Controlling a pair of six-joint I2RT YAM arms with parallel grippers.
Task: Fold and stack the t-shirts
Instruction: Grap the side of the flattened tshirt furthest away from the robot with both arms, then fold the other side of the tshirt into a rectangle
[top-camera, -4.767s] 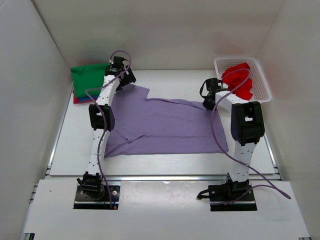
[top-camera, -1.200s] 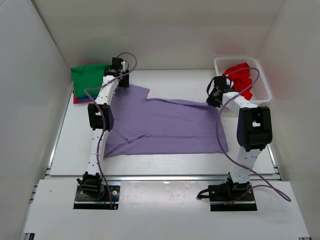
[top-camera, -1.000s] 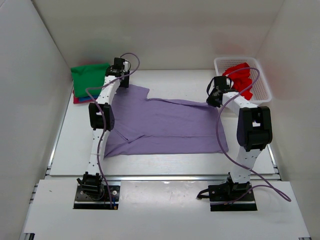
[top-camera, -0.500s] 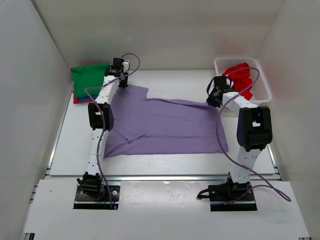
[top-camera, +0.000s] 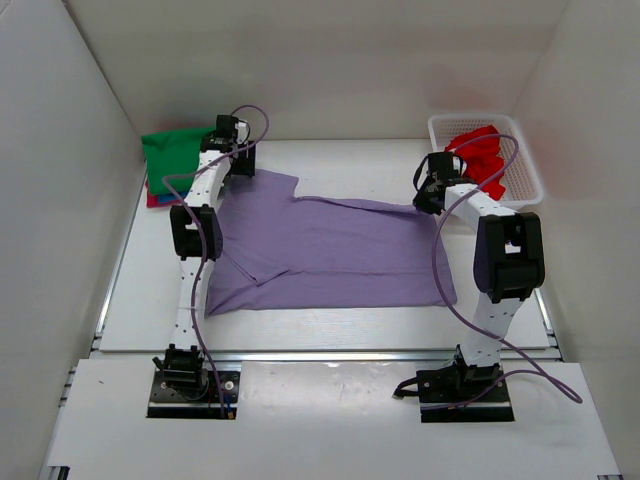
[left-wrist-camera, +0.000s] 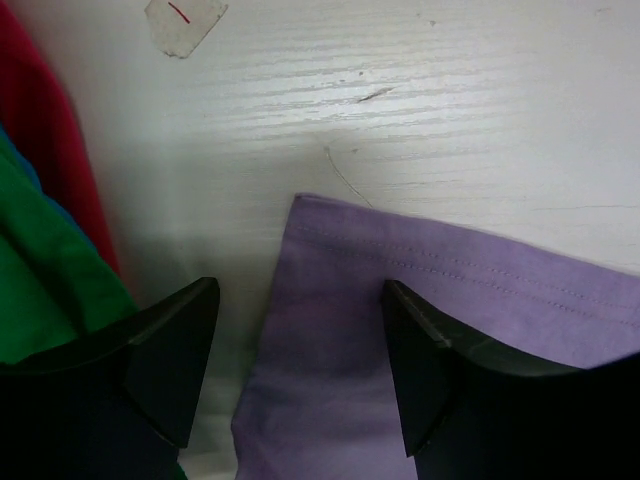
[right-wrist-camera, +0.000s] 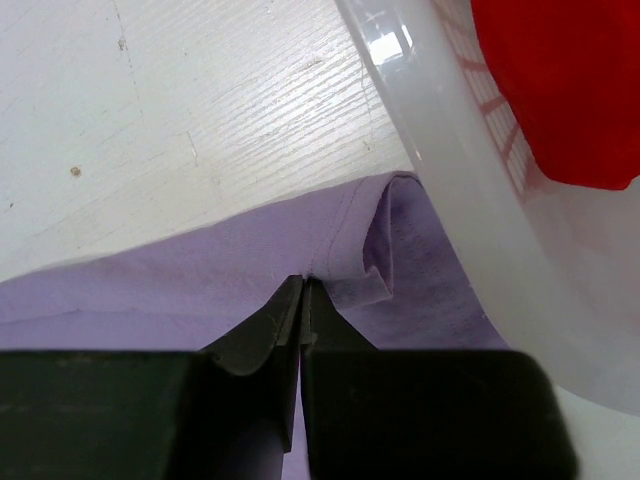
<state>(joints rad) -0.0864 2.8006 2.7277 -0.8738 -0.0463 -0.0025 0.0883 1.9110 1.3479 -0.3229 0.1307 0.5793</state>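
I should close my left gripper now on the shirt's corner edge (left-wrist-camera: 298, 284), because the fingers touch their shadows at the cloth.
The lavender t-shirt (top-camera: 330, 250) lies spread flat in the middle of the table. My left gripper (top-camera: 238, 165) is open and low over its far left corner; in the left wrist view (left-wrist-camera: 300, 330) that corner of the shirt (left-wrist-camera: 420, 330) lies between the jaws. My right gripper (top-camera: 424, 200) is shut on the shirt's far right edge, where the hem (right-wrist-camera: 370, 260) curls up in front of the jaws (right-wrist-camera: 303, 285). A folded green t-shirt (top-camera: 175, 155) tops a stack at the far left, with blue and magenta edges (left-wrist-camera: 50, 130) under it. A red t-shirt (top-camera: 480, 155) lies bunched in the basket.
The white plastic lattice basket (top-camera: 528, 170) stands at the far right, its wall (right-wrist-camera: 460, 170) right beside my right gripper. White walls enclose the table at the back and on both sides. A small paper tag (left-wrist-camera: 185, 22) is stuck on the table.
My left gripper has shifted a little left, toward the green stack, over the shirt's far left corner. My right gripper has stayed on the shirt's far right edge for the last second.
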